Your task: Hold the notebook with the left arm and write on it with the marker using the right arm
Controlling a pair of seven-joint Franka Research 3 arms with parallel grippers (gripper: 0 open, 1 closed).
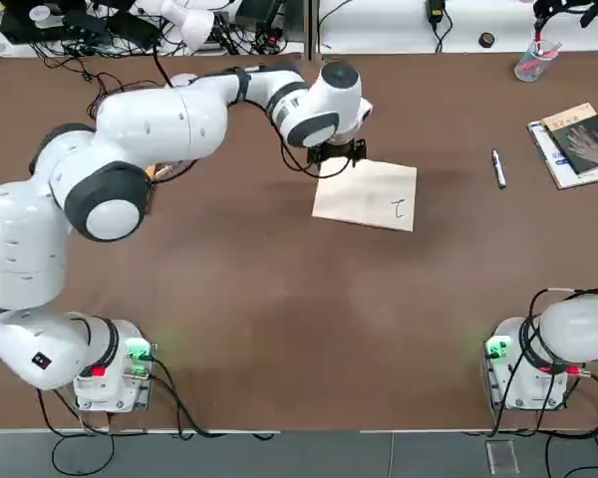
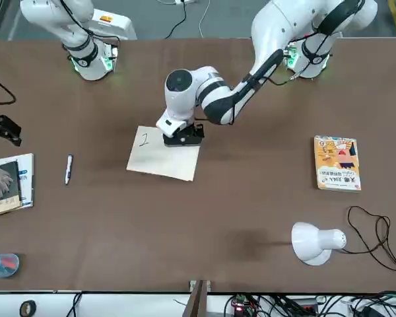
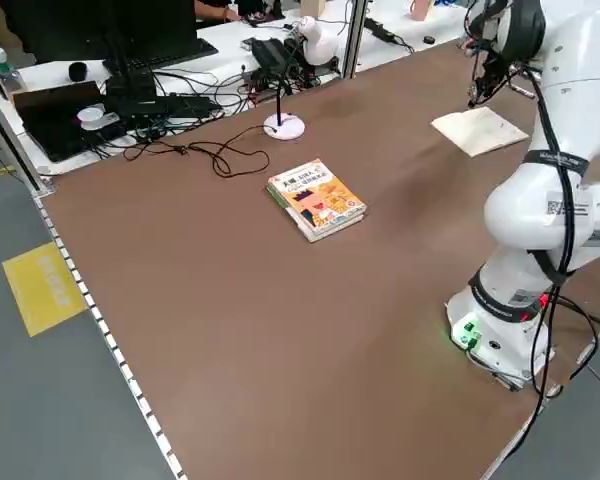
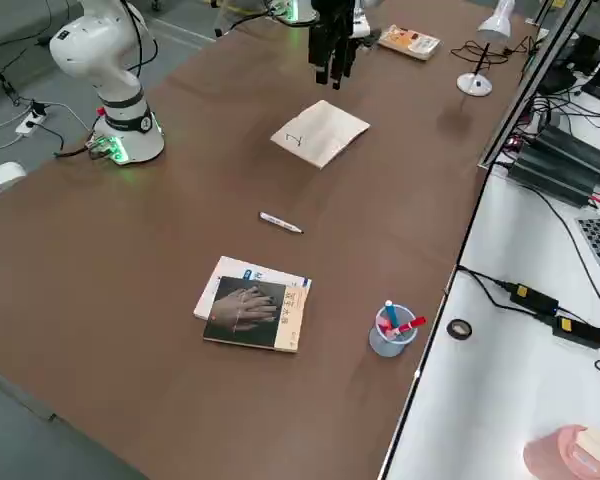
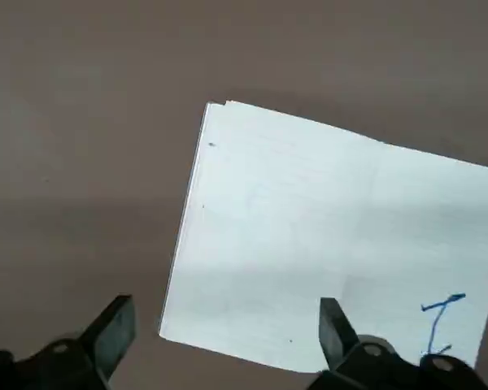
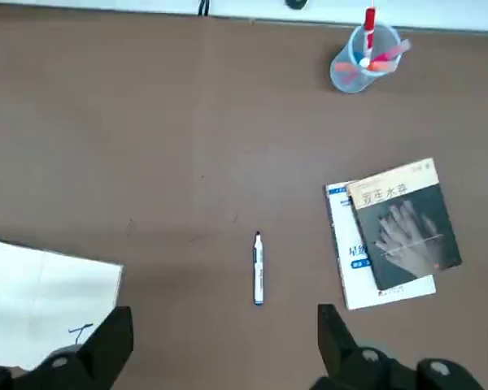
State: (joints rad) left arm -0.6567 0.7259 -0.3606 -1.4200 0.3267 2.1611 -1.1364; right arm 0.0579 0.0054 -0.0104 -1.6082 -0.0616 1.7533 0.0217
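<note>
The marker's dark inked tip [image 2: 66,183] is bare, so I will next hold the marker by its body near the marker's blue tail end [image 2: 69,164] with my right gripper.
The notebook [image 1: 364,194] lies flat mid-table, a cream-white pad with a small blue mark [image 1: 399,209] near one corner. My left gripper [image 1: 337,154] hangs open just above the pad's far left corner and grips nothing. The left wrist view shows the page [image 5: 325,236] beyond the spread fingers [image 5: 114,329]. The marker [image 1: 498,167] lies alone on the table to the notebook's right, clear of both arms. My right gripper [image 6: 224,341] is high over the table, open and empty, and looks down on the marker [image 6: 259,268] and a corner of the notebook [image 6: 41,301].
Two stacked books with a grey cover [image 1: 575,144] lie at the right edge. A clear cup of red-tipped pens [image 1: 533,60] stands at the far right corner. An orange-yellow book [image 2: 338,163] and a white desk lamp [image 2: 313,243] sit on the left side.
</note>
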